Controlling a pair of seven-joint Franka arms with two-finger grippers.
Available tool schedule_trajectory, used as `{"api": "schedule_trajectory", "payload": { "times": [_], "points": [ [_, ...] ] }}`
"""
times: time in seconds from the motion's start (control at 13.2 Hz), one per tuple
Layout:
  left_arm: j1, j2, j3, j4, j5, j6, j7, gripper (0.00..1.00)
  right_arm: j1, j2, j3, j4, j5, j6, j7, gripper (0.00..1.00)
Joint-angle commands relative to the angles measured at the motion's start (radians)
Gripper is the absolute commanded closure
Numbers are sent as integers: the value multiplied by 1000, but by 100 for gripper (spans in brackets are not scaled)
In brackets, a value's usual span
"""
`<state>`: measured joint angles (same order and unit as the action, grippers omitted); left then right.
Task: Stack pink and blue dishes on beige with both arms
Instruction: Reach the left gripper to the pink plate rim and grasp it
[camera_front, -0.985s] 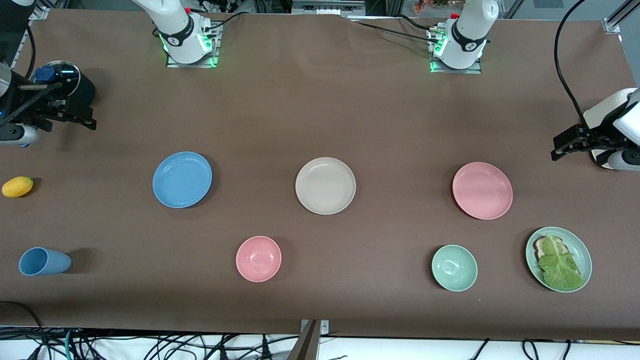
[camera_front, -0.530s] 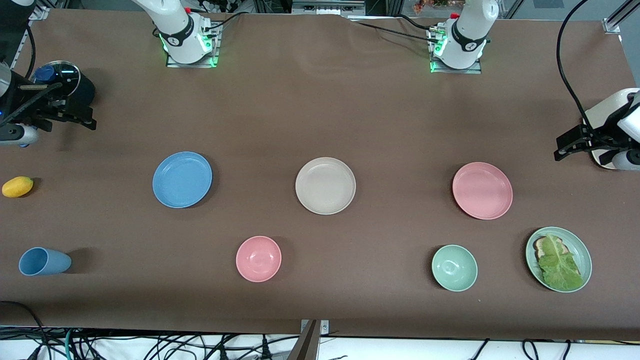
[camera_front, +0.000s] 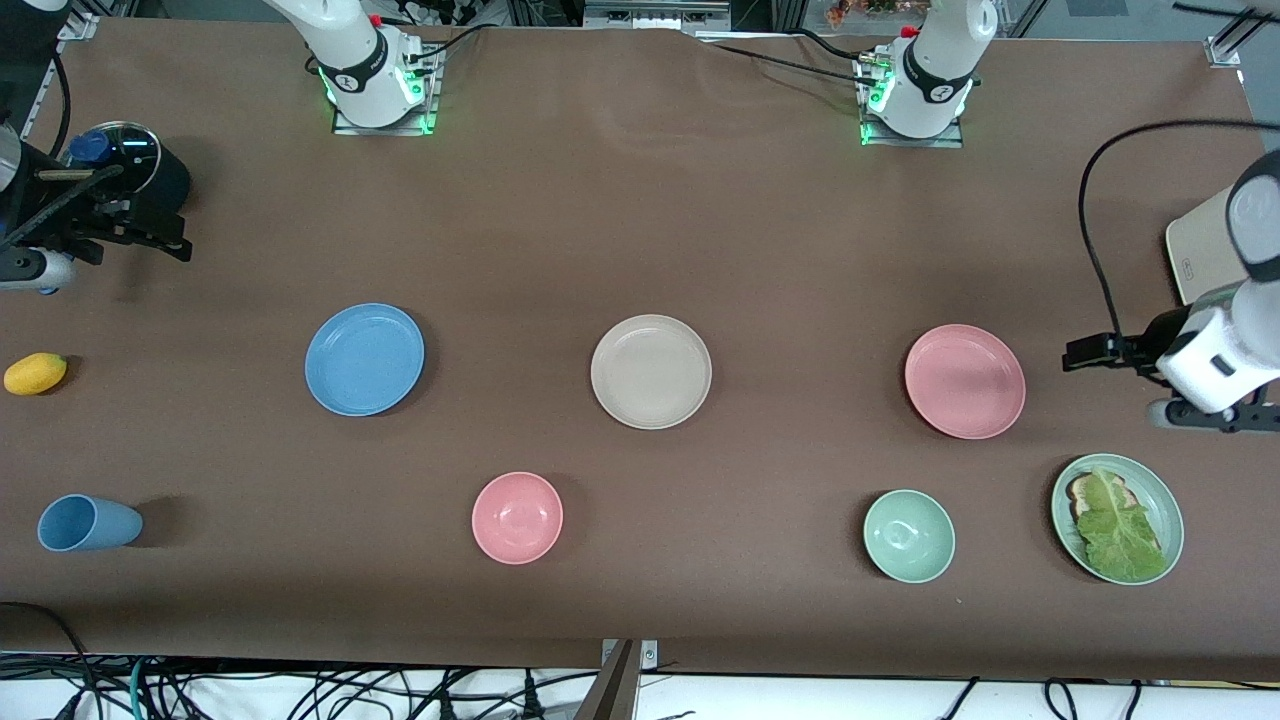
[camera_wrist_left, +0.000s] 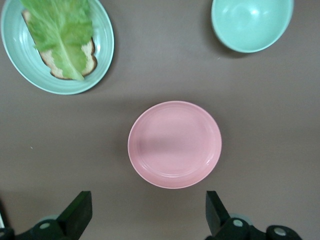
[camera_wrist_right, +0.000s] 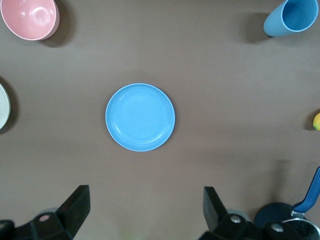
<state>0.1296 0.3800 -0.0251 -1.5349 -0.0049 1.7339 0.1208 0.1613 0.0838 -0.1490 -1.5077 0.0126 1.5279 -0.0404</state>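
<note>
My left gripper takes hold of the pink plate by its rim (camera_front: 1022, 390) next, to stack it on the beige plate (camera_front: 651, 371).
Three equal flat plates lie in a row: the light blue plate (camera_front: 364, 359) toward the right arm's end, the beige plate (camera_front: 651, 371) in the middle, the pink plate (camera_front: 965, 381) toward the left arm's end. My left gripper (camera_front: 1088, 354) hangs open over bare table just beside the pink plate; in its wrist view the pink plate (camera_wrist_left: 174, 144) lies ahead of the open left gripper (camera_wrist_left: 147, 212). My right gripper (camera_front: 150, 236) is open over the table's end by the black pot; its wrist view shows the blue plate (camera_wrist_right: 140, 117) well ahead of the right gripper (camera_wrist_right: 145, 207).
Nearer the front camera stand a blue cup (camera_front: 88, 523), a pink bowl (camera_front: 517, 517), a green bowl (camera_front: 909, 536) and a green plate (camera_front: 1160, 495) holding toast and lettuce. A yellow fruit (camera_front: 35, 373) and black pot (camera_front: 130, 165) sit at the right arm's end, a cream toaster (camera_front: 1200, 255) at the left arm's.
The left arm has swung off the toaster, and its gripper now hangs closer to the pink plate. The right arm has barely moved.
</note>
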Motion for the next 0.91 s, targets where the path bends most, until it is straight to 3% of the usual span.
{"api": "schedule_trajectory", "payload": {
  "times": [0.0, 0.23, 0.53, 0.83],
  "points": [
    [56, 78, -4, 27, -12, -13, 5, 0, -3, -1, 2, 11, 9, 12, 4, 0],
    [70, 137, -4, -39, -13, 22, 52, 0, -9, 10, -1, 12, 10, 24, 5, 0],
    [74, 74, -9, -330, -7, 355, 80, 0, -51, 16, -4, 18, 23, 55, 5, 0],
    [126, 86, -10, -451, -9, 530, 224, 0, -46, 11, -4, 17, 15, 41, -1, 0]
  ]
}}
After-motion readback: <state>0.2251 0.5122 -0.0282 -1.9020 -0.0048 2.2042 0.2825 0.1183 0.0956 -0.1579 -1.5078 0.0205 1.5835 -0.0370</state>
